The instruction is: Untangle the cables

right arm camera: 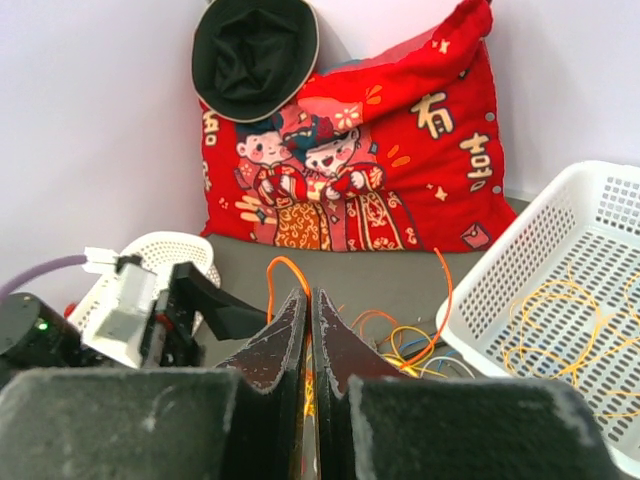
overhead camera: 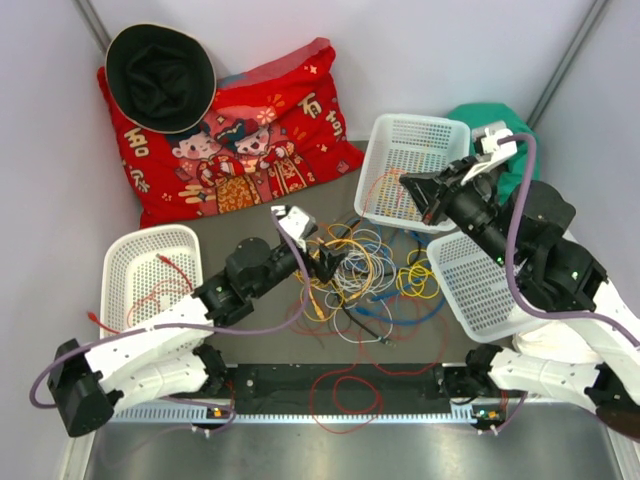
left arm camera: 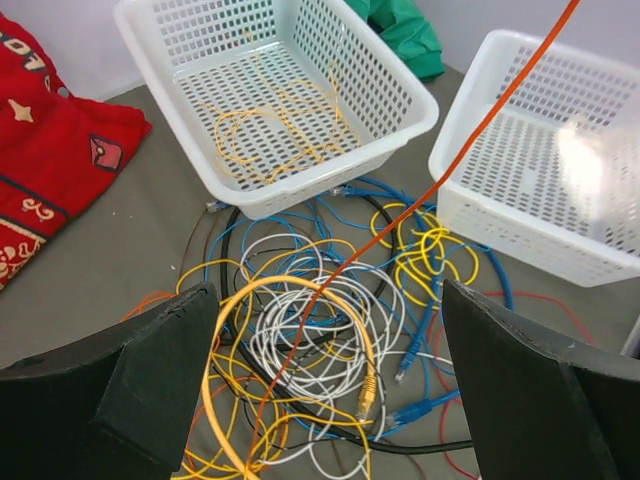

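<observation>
The left gripper should lower about 4 cm and move about 3 cm to the right before it closes on the orange cable: in the left wrist view its fingers are in line with the cable but don't reach it yet.
The cables [overhead camera: 355, 270] lie in a tangle of yellow, white, blue and black loops in the middle of the table. My left gripper [left arm camera: 330, 290] hovers open just above that tangle [left arm camera: 310, 350], with nothing between its fingers. My right gripper [right arm camera: 310, 292] is shut on an orange cable [right arm camera: 285, 262]. In the top view it [overhead camera: 412, 190] is raised beside the far basket. From there the orange cable [left arm camera: 340, 268] runs in a slack curve down into the pile, passing beyond the tips of the open left jaws.
A far basket [overhead camera: 440, 128] holds a yellow cable [left arm camera: 270, 120]. A second basket [overhead camera: 470, 300] stands on the right and a third [overhead camera: 135, 250] on the left with a red cable. A red cushion [overhead camera: 250, 130], a black hat [overhead camera: 160, 75] and green cloth [overhead camera: 505, 120] sit at the back.
</observation>
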Available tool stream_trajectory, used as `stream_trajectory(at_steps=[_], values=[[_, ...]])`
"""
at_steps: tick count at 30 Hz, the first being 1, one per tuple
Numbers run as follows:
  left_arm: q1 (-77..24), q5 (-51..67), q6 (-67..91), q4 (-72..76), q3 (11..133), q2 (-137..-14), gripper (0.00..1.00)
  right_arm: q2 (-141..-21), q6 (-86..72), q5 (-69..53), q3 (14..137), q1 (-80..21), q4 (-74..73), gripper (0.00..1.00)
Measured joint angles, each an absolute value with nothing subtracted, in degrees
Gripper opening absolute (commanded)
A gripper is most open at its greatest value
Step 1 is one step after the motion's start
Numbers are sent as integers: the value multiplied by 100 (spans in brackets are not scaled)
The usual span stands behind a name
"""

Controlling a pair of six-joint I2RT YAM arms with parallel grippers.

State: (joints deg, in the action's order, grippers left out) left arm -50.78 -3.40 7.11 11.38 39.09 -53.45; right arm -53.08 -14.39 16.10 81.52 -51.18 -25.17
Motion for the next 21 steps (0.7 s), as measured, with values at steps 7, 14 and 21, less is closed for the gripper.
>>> stream_trajectory(at_steps=[7,14,21], values=[[-5094,-222,279,1503,3918,-6156,81,-5408,-1476,1485,8158,-5118,-2652,0],[-5100,-104,113,1756,4040,-6716,0,-5408,-1476,1468,8158,-5118,-2672,0],[-5098,-447,-14,1973,4254,-6803,0,-5402,-1520,1409,8152,-5118,-2668,0]])
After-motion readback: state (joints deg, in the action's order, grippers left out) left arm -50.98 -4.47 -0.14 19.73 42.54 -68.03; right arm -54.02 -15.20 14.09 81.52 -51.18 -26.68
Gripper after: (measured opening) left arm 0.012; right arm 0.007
